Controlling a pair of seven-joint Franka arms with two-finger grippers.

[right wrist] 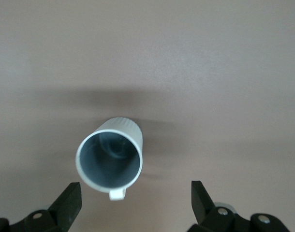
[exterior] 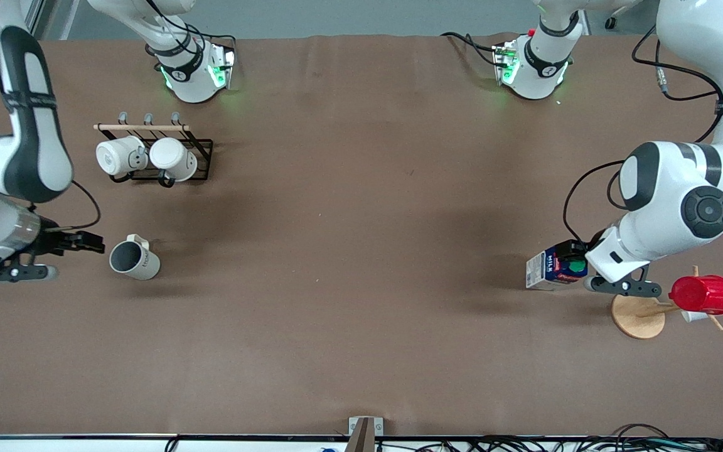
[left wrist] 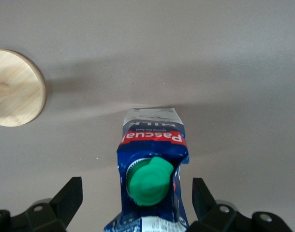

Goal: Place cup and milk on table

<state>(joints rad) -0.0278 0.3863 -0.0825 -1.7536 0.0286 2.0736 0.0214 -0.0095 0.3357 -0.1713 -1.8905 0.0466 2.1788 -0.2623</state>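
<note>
The right gripper grips the white cup by its rim (right wrist: 137, 174) next, to place the cup (right wrist: 110, 157) on the tabletop.
The cup (exterior: 134, 258), cream-white with a dark grey inside, stands upright on the brown table (exterior: 361, 251) near the right arm's end. My right gripper (exterior: 88, 242) is open and empty just beside it; in the right wrist view the cup (right wrist: 110, 157) sits a little ahead of the spread fingers (right wrist: 136, 185), untouched. The milk (exterior: 553, 269), a blue carton with a green cap, stands on the table near the left arm's end. My left gripper (exterior: 578, 260) is open around it; in the left wrist view the milk (left wrist: 152, 159) sits between the fingers (left wrist: 136, 182), with a gap on each side.
A black wire rack (exterior: 201, 150) with a wooden bar holds two white mugs (exterior: 142, 157) with small black drawings, farther from the camera than the cup. A wooden peg stand (exterior: 637, 317) carrying a red ribbed cup (exterior: 703, 294) stands close beside the left gripper; its round base (left wrist: 12, 89) shows in the left wrist view.
</note>
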